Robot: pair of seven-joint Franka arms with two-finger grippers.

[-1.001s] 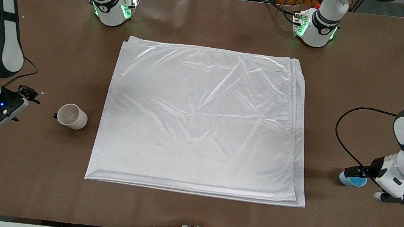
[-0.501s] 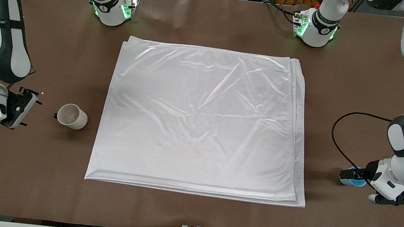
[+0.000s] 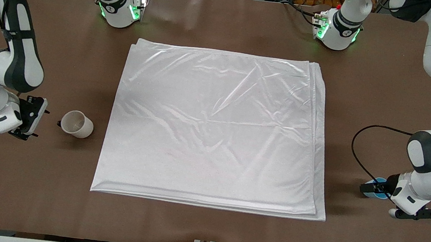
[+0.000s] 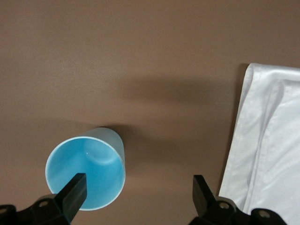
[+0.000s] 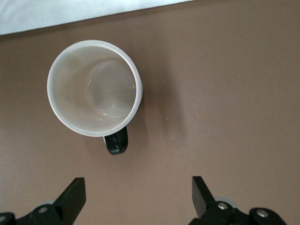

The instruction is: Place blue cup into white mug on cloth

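My right gripper is to grab the white mug next by its black handle (image 3: 59, 123). It needs to put the white mug on the cloth (image 3: 214, 129) for the blue cup.
The blue cup (image 3: 379, 182) stands upright on the table beside the cloth (image 3: 214, 129), at the left arm's end. My left gripper (image 3: 385, 196) hangs open just above it. In the left wrist view one fingertip (image 4: 71, 194) overlaps the blue cup (image 4: 86, 168), and the rest of the gap is over bare table. The white mug (image 3: 76, 123) stands upright at the right arm's end, off the cloth, its black handle (image 5: 116, 143) pointing away from the cloth. My right gripper (image 3: 32, 122) is open beside the handle; the white mug (image 5: 93, 86) lies outside its gap (image 5: 136, 197).
The brown table (image 3: 203, 225) runs bare around the cloth. A black cable (image 3: 358, 149) loops over the table by the left arm. The cloth's layered edge (image 4: 262, 154) lies close to the blue cup. Both arm bases (image 3: 120, 8) stand farthest from the front camera.
My right gripper has shifted closer to the white mug's handle. My left gripper has moved a little toward the cloth, covering more of the blue cup. Neither cup nor mug moved.
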